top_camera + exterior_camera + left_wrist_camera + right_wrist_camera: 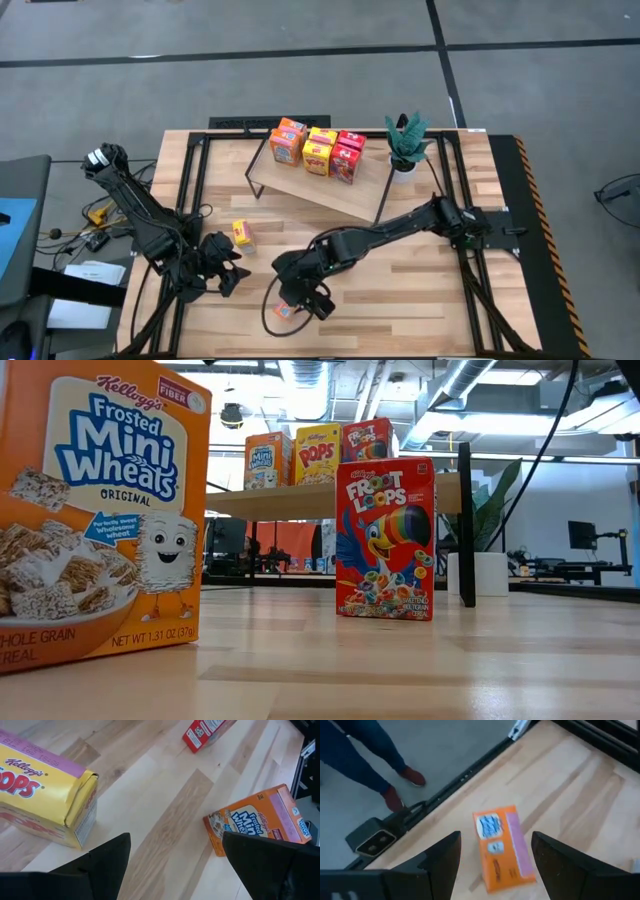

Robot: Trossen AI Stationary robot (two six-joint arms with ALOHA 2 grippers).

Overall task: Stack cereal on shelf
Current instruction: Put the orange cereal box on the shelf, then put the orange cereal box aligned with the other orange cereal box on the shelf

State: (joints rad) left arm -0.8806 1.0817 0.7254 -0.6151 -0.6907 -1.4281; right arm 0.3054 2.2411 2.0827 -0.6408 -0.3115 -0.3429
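My right gripper's fingers are above the orange Mini Wheats box in the right wrist view, so closing now would miss. It lowers first, then closes on the box.
The light-wood shelf stands at the table's far middle with several cereal boxes upright on top. An orange Mini Wheats box stands upright on the table near its front edge. My right gripper hangs open above it, one finger to either side, apart from the box. A yellow Pops box stands upright on the table by my left gripper, which is open and holds nothing. A red Froot Loops box stands upright on the table in front of the shelf.
A green plant in a white pot stands at the shelf's right end. Black frame rails run along the table's left and right sides. A person's legs show on the floor beyond the near edge.
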